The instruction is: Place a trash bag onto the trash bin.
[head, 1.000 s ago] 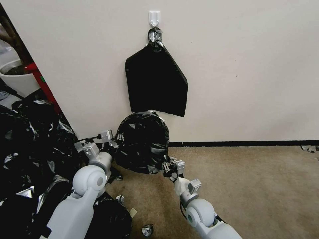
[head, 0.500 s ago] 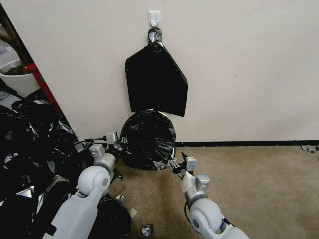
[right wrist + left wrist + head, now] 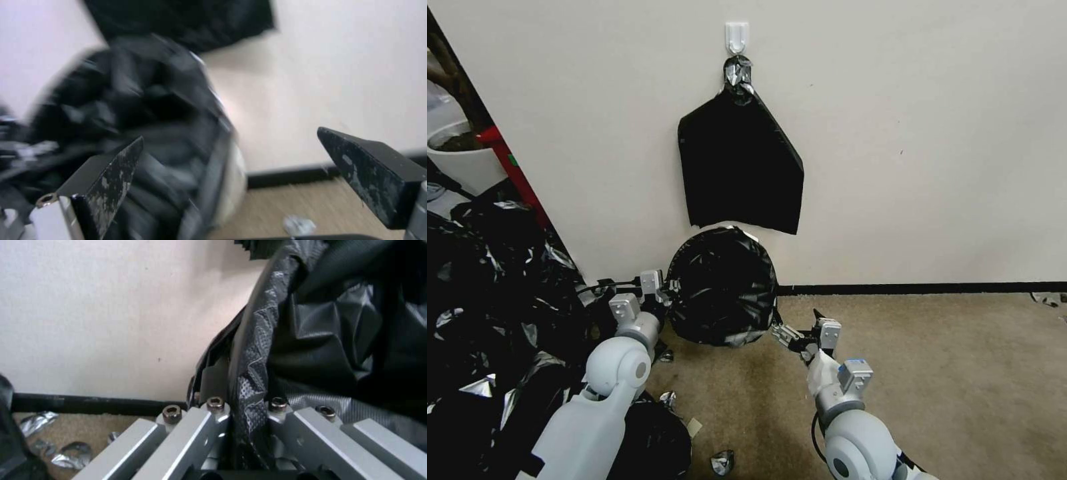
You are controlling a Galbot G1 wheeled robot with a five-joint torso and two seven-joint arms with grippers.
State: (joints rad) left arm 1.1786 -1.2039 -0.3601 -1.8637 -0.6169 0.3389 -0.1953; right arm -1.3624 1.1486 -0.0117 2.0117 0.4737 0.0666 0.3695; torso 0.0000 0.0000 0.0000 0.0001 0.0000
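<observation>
My right gripper is going to reach down inside the glossy black trash bag (image 3: pixel 740 297) next, to line the trash bin.
The glossy black trash bag (image 3: pixel 720 287) is draped over the trash bin, which is held up off the carpet, tilted toward me. A strip of the bin's cream wall (image 3: pixel 235 185) shows below the bag (image 3: pixel 146 116). My left gripper (image 3: pixel 666 293) is at the bag's left edge, shut on the bin's rim through the plastic (image 3: pixel 249 386). To the right of the bag, my right gripper (image 3: pixel 797 325) is open and apart from it. Nothing lies between its two dark fingers (image 3: pixel 111 173).
A flat black sheaf of bags (image 3: pixel 737 167) hangs from a white wall hook (image 3: pixel 737 35) just above the bin. A big heap of black bags (image 3: pixel 494 300) fills the floor to the left, with a white plant pot (image 3: pixel 464 160) behind it. Small foil scraps (image 3: pixel 722 461) lie on the carpet.
My right gripper has let go of the bag's lower right edge, opened and drawn back to the right. The bag has shifted slightly right and settled over the bin.
</observation>
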